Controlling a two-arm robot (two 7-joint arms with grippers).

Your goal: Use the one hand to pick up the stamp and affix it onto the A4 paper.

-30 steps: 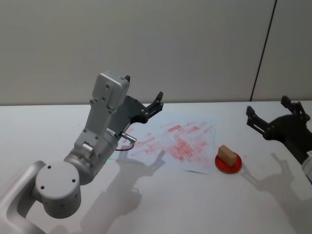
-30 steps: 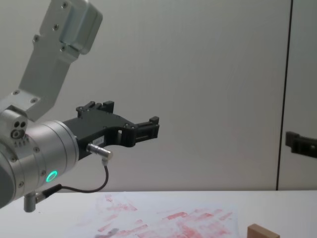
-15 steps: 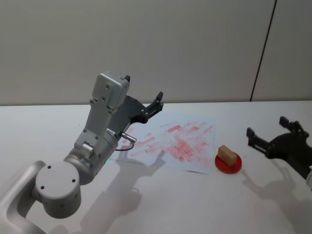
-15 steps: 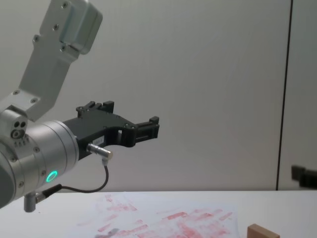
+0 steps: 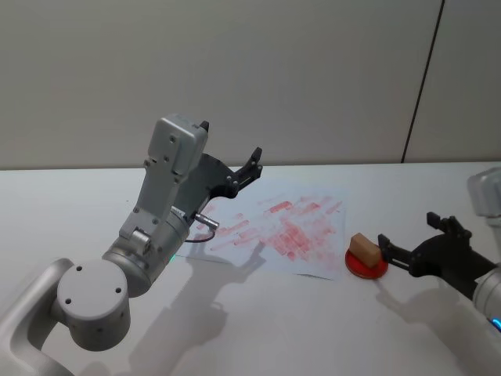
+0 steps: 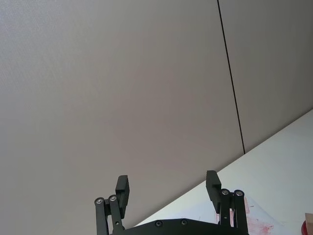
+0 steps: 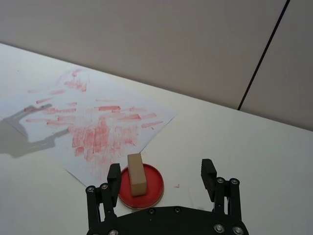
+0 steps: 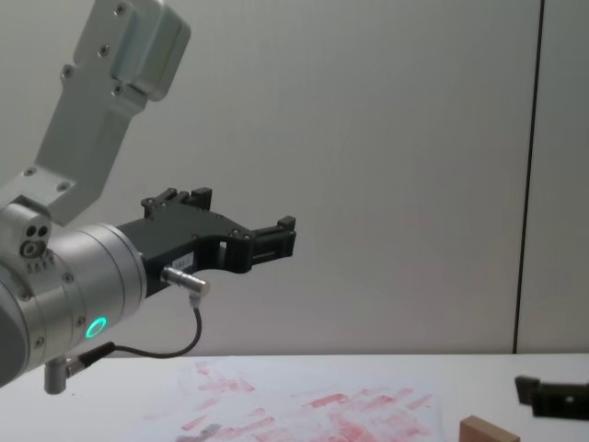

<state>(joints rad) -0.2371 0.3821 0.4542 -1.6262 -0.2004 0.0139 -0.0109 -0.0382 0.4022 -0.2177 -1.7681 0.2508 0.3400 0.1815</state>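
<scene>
My right gripper will pick up the stamp by its clean wooden sides next, because the stamp's base is resting on the red ink pad [image 7: 155,185].
The stamp [image 5: 363,248], a small plain wooden block, stands on a round red ink pad [image 5: 368,267] just right of the A4 paper [image 5: 282,227], a white sheet smeared with red marks. My right gripper [image 5: 407,235] hovers low over the table just right of the stamp, open, with nothing between its fingers. In the right wrist view the stamp [image 7: 136,174] sits close to one finger [image 7: 114,176] of the open right gripper [image 7: 161,171]. My left gripper [image 5: 231,141] is held high over the paper's left part, open and empty.
The white table [image 5: 258,329] runs to a grey wall behind. The left arm's big grey links [image 5: 156,227] rise over the table's left side. The chest view shows the stamp [image 8: 488,429], the paper [image 8: 304,410] and the left gripper [image 8: 244,214].
My right gripper has come almost straight down, to just right of the stamp. The left arm, stamp and paper have not moved.
</scene>
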